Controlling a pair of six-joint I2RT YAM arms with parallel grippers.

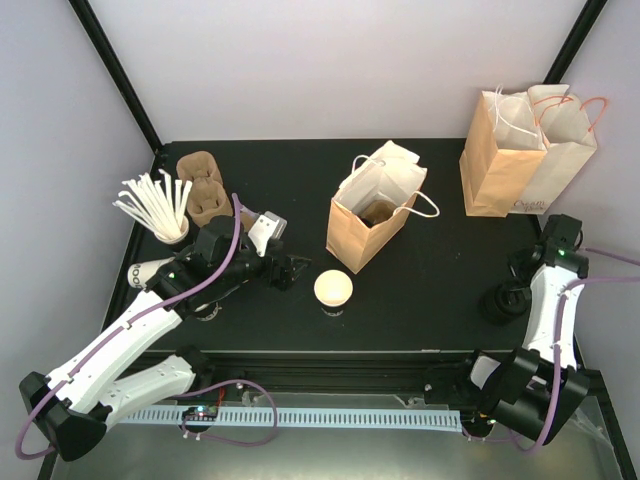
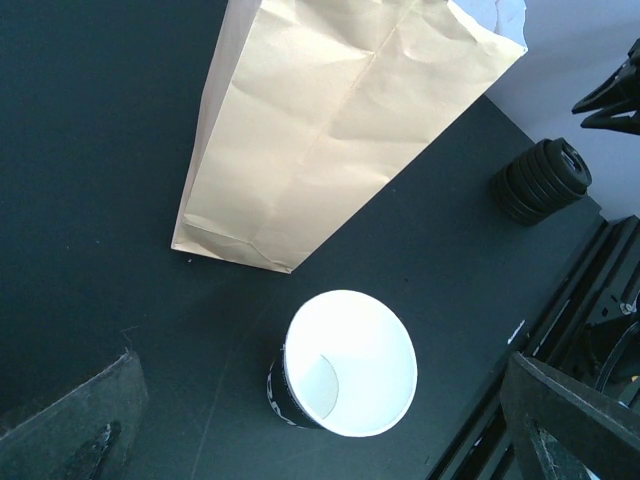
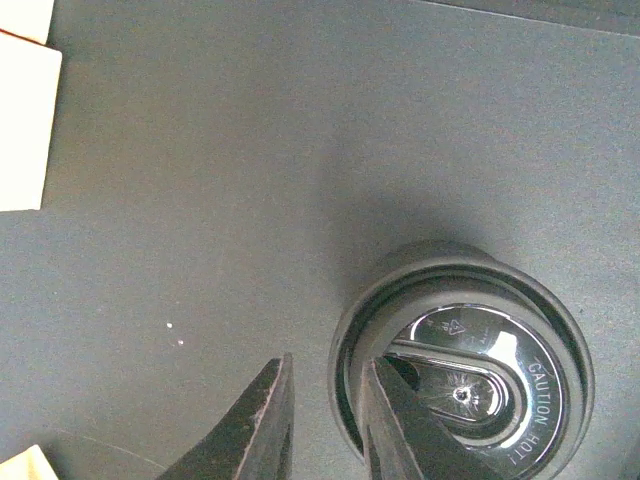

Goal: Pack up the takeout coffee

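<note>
The black lid's rim is below the ends of my fingers, so it isn't time to close yet. My right gripper should go down first, then close on the lid.
No lidded takeout coffee shows in any view. A lidless white paper cup with a black band stands upright at the table's front middle. My left gripper is open just left of it, its fingers wide on either side and not touching it. At the right, a stack of black plastic lids sits on the table. My right gripper hovers on the top lid. Its jaws are slightly apart, still above the lid, not yet around its rim.
An open brown paper bag stands behind the cup, a brown carrier inside it. Two more bags stand at the back right. White stirrers, brown pulp carriers and lying cups are at the left.
</note>
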